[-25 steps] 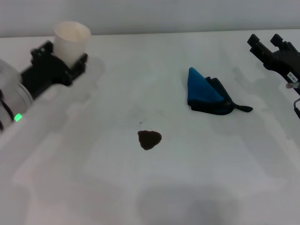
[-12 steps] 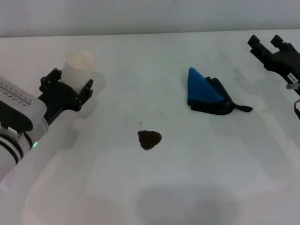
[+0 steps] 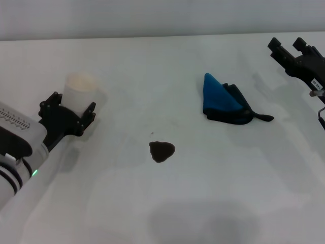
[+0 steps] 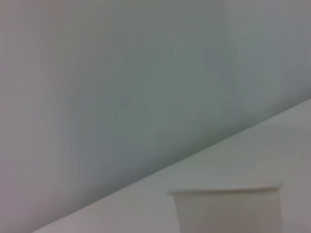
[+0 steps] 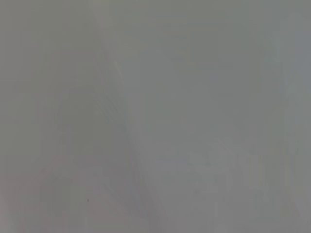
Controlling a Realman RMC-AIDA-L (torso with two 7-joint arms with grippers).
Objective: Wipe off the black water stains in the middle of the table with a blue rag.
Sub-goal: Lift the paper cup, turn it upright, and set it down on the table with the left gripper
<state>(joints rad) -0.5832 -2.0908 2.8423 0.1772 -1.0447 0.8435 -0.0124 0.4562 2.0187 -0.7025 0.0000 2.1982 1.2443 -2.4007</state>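
The paper cup point(image 3: 80, 86) tips its rim away from my fingers over the table, so it's too early to let go. My left gripper should keep hold of the cup and move about 4 cm back toward my base and about 1 cm down first, until the cup stands upright.
The black water stain point(image 3: 162, 151), a small dark heart-shaped blot, lies in the middle of the white table point(image 3: 213, 203). The blue rag point(image 3: 222, 104) lies crumpled behind and to the right of it, with a dark tail point(image 3: 263, 117) pointing right. My left gripper point(image 3: 71, 107) is at the left, shut around a white paper cup point(image 3: 80, 86) that stands low at the table. The cup's rim also shows in the left wrist view point(image 4: 226, 206). My right gripper point(image 3: 287, 46) is open and empty at the far right edge, apart from the rag. The right wrist view shows only plain grey.
The table's far edge meets a pale wall point(image 3: 162, 18) at the back. My left arm point(image 3: 15, 147) lies across the front left corner of the table.
My left gripper has come down and toward the front with the white cup, from raised at the back left to low at the table. The right arm, rag and stain have not moved.
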